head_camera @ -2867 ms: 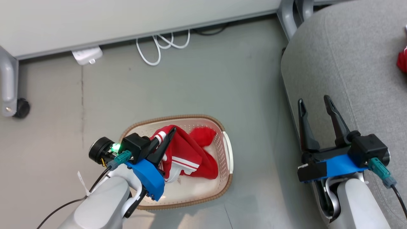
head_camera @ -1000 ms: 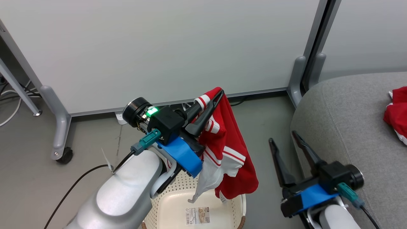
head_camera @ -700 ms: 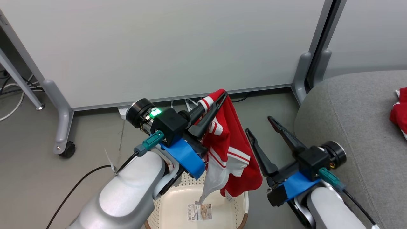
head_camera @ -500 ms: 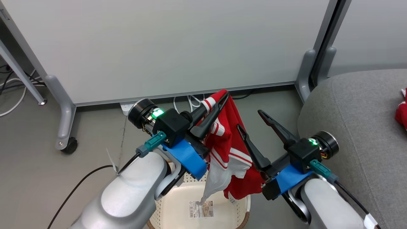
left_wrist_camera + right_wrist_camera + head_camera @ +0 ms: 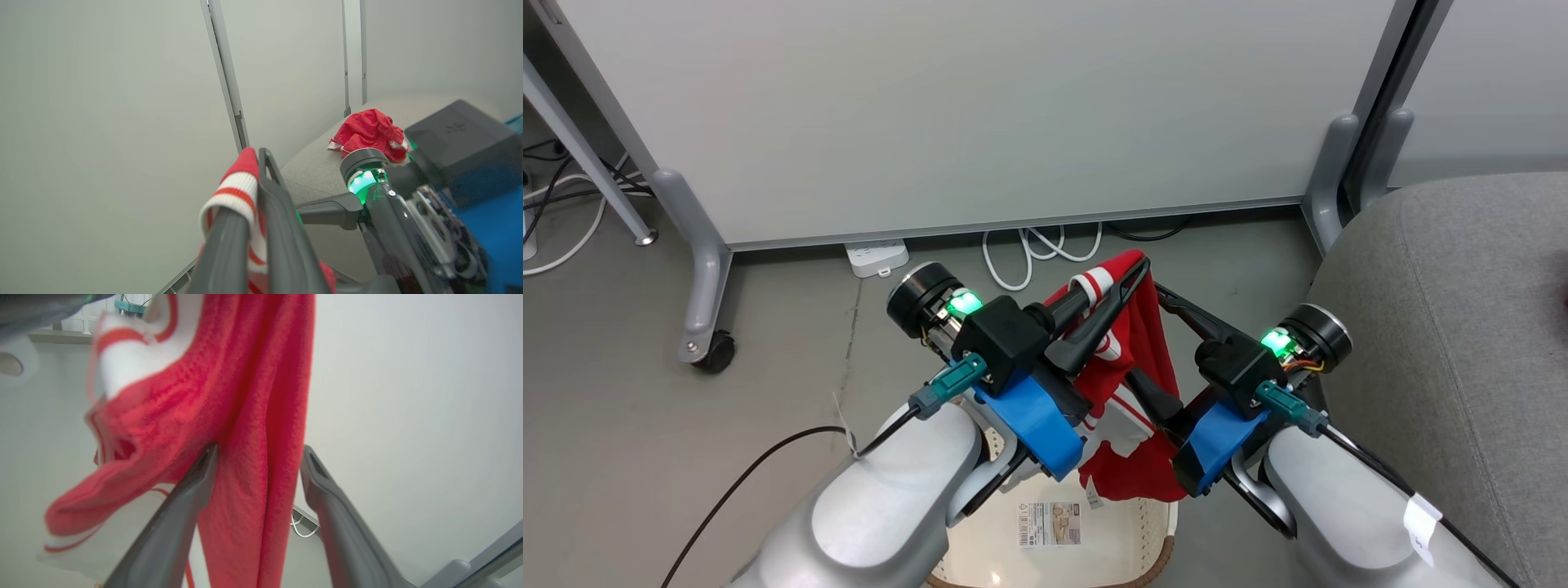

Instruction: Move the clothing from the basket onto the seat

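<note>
The right gripper grabs the red garment by its hanging fold (image 5: 255, 480) next, to move the clothing onto the seat.
My left gripper (image 5: 1132, 268) is shut on the white-striped cuff of a red garment (image 5: 1127, 478), which hangs from it above the cream basket (image 5: 1147, 531). In the left wrist view the cuff (image 5: 239, 188) is pinched between the fingers of that gripper (image 5: 255, 157). My right gripper (image 5: 1145, 331) stands open, with a fold of the hanging clothing (image 5: 253, 416) between its two fingers (image 5: 204, 469). The grey seat (image 5: 1445, 310) lies to the right. A second red garment (image 5: 367, 130) rests crumpled on the seat (image 5: 318, 171).
White partition panels (image 5: 980, 106) on grey legs stand behind, one leg with a black caster (image 5: 715, 353). A power strip (image 5: 876, 256) and looped white cable (image 5: 1037, 249) lie on the floor at their foot. A printed label (image 5: 1048, 523) shows inside the basket.
My right gripper has swung left, from beside the seat to the hanging garment, and its open fingers now straddle the fabric. The left gripper keeps its grip. The camera has shifted.
</note>
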You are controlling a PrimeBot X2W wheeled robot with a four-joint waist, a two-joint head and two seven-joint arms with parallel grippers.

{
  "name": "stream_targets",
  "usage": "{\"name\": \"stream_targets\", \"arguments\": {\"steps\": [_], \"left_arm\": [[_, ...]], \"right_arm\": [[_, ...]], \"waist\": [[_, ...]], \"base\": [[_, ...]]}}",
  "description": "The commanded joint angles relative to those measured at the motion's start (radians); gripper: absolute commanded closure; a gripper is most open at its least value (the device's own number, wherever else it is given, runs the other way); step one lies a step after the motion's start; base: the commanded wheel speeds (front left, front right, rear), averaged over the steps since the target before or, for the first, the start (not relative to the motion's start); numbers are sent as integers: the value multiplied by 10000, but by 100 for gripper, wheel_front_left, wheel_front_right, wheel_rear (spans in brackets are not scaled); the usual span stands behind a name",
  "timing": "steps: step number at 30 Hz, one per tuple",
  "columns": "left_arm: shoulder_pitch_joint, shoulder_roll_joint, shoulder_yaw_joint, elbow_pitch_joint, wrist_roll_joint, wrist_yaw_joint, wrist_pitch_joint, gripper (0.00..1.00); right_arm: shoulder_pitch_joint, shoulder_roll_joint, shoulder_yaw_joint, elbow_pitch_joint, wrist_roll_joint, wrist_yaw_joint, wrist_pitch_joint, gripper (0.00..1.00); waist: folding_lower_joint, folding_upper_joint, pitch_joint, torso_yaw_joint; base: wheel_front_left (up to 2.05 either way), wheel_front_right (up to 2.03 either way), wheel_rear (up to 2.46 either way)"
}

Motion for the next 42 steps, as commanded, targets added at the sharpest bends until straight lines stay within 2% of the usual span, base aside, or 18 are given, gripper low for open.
{"name": "stream_targets", "arguments": {"steps": [1, 10, 11, 12, 38, 39, 40, 42], "left_arm": [[-137, -10, -25, 15, 41, -44, -47, 100], [-210, -77, -136, 56, 23, -65, -92, 100], [-217, -81, -141, 64, 18, -67, -101, 100], [-225, -82, -145, 75, 16, -67, -107, 100], [-161, 19, -223, 215, -62, 20, -155, 100], [-161, 22, -186, 182, -32, 69, -161, 74], [-162, 30, -170, 175, 2, 102, -165, 0], [-154, 51, -171, 187, 47, 123, -172, 0]], "right_arm": [[-224, -28, 122, 132, 88, -7, -5, 0], [-681, -19, 780, 748, 470, -7, -5, 0], [-691, -9, 858, 812, 540, -7, -6, 72], [-689, -4, 936, 872, 603, -7, -6, 100], [-514, -90, 1074, 955, 887, -7, -6, 100], [-504, -92, 1068, 950, 892, -7, -6, 100], [-495, -89, 1062, 946, 897, -7, -6, 100], [-473, -91, 1031, 933, 897, -7, -6, 100]], "waist": [[-1, -1, 22, 24], [-1, -1, 148, 66], [-1, -1, 149, 68], [-1, -1, 146, 67], [-1, -1, -39, 17], [-1, -1, -42, 15], [-1, -1, -44, 12], [-1, -1, -50, 3]], "base": [[0, 0, 0], [0, 0, 0], [0, 0, 0], [0, 0, 0], [0, 0, 0], [0, 0, 0], [0, 0, 0], [0, 0, 0]]}}
